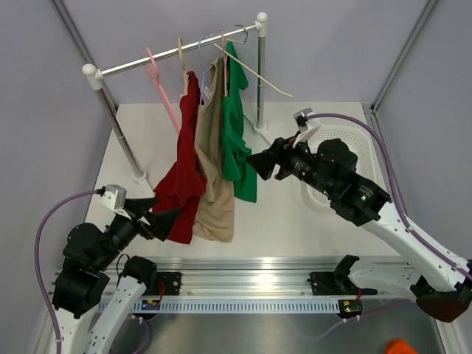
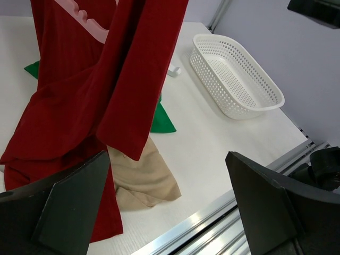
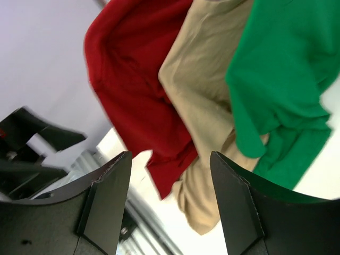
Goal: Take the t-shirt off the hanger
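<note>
My right gripper will grab the green t-shirt by its near-side collar edge [image 1: 228, 90] beside the hanger next, so that the t-shirt can come off the hanger.
Three t-shirts hang on hangers from the rail [image 1: 177, 55]: a red one [image 1: 184, 184], a tan one [image 1: 212, 162] and a green one [image 1: 236, 140]. My left gripper [image 1: 158, 212] is open and empty, right beside the red shirt's lower hem. In the left wrist view the red shirt [image 2: 95, 90] hangs beside an empty pink hanger [image 2: 87, 18], and the tan hem [image 2: 141, 178] lies between my open fingers [image 2: 69, 207]. My right gripper [image 1: 257, 166] is open and empty, just right of the green shirt. The right wrist view shows red [image 3: 138, 90], tan [image 3: 207, 95] and green [image 3: 281, 79] cloth ahead.
A white slotted basket [image 2: 236, 74] sits on the table at the right, partly under my right arm [image 1: 346, 184]. An empty pink hanger [image 1: 162, 92] hangs at the rail's left, and a pale hanger [image 1: 258, 74] juts out to the right. The rack's posts [image 1: 122, 136] stand on the table.
</note>
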Controlling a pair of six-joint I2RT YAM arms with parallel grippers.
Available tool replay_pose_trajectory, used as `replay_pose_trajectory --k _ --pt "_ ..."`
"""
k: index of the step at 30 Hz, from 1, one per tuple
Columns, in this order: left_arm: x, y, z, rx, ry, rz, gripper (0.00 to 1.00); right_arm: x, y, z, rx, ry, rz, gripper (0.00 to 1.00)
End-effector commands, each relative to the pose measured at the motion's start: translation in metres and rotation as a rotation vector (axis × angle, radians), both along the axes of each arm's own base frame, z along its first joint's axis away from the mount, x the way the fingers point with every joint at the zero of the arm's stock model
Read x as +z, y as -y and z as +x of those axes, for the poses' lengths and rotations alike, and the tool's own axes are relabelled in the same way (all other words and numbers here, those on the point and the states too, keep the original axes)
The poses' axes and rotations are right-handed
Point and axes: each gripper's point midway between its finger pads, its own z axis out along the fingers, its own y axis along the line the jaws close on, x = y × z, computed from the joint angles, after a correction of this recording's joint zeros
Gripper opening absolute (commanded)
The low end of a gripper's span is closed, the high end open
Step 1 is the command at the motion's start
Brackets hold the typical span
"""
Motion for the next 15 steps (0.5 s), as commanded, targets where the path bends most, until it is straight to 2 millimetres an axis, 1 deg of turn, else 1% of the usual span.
replay_pose_trajectory --k 1,2,3,4,5,6,7,8,9,10,11,12,13,14,15 --pt "0.009 -0.005 0.000 0.025 0.051 -0.009 0.99 0.020 0.008 0.027 -0.174 0.094 -0.071 0.69" --pt "0.010 -0.004 0.001 0.020 0.054 -0.007 0.99 0.022 0.005 0.029 -0.184 0.109 -0.086 0.69" --pt "0.012 -0.003 0.002 0.019 0.064 -0.011 0.99 0.031 0.009 0.035 -0.226 0.126 -0.083 0.68" --pt "0.011 -0.002 0.004 0.022 0.054 -0.016 0.99 0.028 0.005 0.043 -0.245 0.127 -0.103 0.66" --pt "0.009 -0.002 0.006 0.024 0.045 -0.018 0.99 0.030 0.006 0.050 -0.278 0.135 -0.111 0.65" --pt "0.011 -0.001 0.008 0.021 0.050 -0.024 0.99 0.039 0.005 0.055 -0.292 0.152 -0.105 0.64" --pt "0.011 0.000 0.009 0.021 0.048 -0.030 0.99 0.033 -0.002 0.064 -0.303 0.146 -0.132 0.63" --pt "0.010 0.001 0.011 0.024 0.046 -0.034 0.99 0.033 -0.005 0.070 -0.315 0.150 -0.149 0.60" --pt "0.009 0.003 0.013 0.018 0.049 -0.039 0.99 0.046 -0.008 0.074 -0.327 0.165 -0.135 0.58" --pt "0.010 0.004 0.014 0.012 0.054 -0.040 0.99 0.036 -0.018 0.086 -0.341 0.156 -0.167 0.56" --pt "0.009 0.006 0.015 0.005 0.056 -0.042 0.99 0.036 -0.019 0.093 -0.361 0.165 -0.190 0.56" --pt "0.007 0.008 0.015 -0.011 0.065 -0.044 0.99 0.051 -0.019 0.099 -0.390 0.185 -0.179 0.56" --pt "0.006 0.009 0.015 -0.013 0.070 -0.046 0.99 0.038 -0.030 0.111 -0.395 0.173 -0.220 0.56" --pt "0.005 0.009 0.016 -0.014 0.078 -0.047 0.99 0.036 -0.035 0.117 -0.398 0.180 -0.241 0.56" --pt "0.005 0.009 0.015 -0.016 0.084 -0.048 0.99 0.048 -0.039 0.120 -0.403 0.198 -0.225 0.56"
